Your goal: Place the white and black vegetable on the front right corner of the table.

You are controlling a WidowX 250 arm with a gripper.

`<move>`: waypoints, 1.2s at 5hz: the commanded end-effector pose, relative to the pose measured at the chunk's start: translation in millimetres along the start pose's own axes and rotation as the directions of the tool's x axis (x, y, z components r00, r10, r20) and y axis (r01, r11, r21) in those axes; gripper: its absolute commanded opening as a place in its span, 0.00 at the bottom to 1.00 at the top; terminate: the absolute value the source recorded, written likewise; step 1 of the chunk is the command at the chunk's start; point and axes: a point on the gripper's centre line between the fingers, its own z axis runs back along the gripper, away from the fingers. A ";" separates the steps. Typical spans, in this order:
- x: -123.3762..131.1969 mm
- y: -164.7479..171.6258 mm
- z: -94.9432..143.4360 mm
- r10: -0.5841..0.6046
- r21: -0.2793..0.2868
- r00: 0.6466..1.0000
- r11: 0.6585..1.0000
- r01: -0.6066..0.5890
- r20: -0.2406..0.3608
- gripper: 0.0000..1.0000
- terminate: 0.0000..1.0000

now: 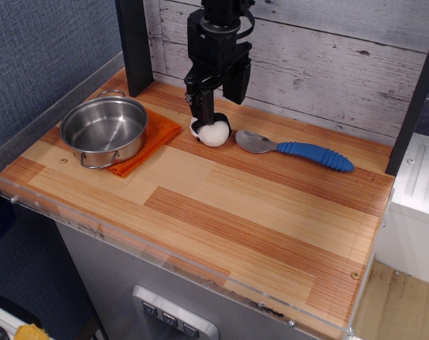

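Note:
My gripper should next grab the white and black vegetable around its round body [213, 133]. Then it can set the vegetable on the table's front right corner.
The white and black vegetable [214, 132], a small white ball with a black band, lies at the back middle of the wooden table [257, 212]. My black gripper [218, 112] hangs right over it, open. Its left finger [201, 110] reaches down to the ball's top left and hides part of the black band. The other finger [237, 83] stands behind and to the right of the ball. The ball rests on the table and is not held. The table's front right corner [338, 294] is bare wood.
A steel pot [104, 129] sits on an orange cloth [157, 136] at the left. A blue-handled spoon [299, 150] lies just right of the ball. A black post [134, 42] stands at the back left. A clear acrylic rim [164, 258] edges the table.

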 end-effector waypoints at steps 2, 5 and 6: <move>0.6 24.1 8.4 -0.002 0.008 1.000 1.000 0.003 -0.013 1.00 0.00; 1.9 22.5 19.4 0.035 -0.016 0.999 0.999 -0.035 0.001 0.00 0.00; 6.3 20.2 23.5 0.046 -0.021 0.999 0.999 -0.045 0.002 0.00 0.00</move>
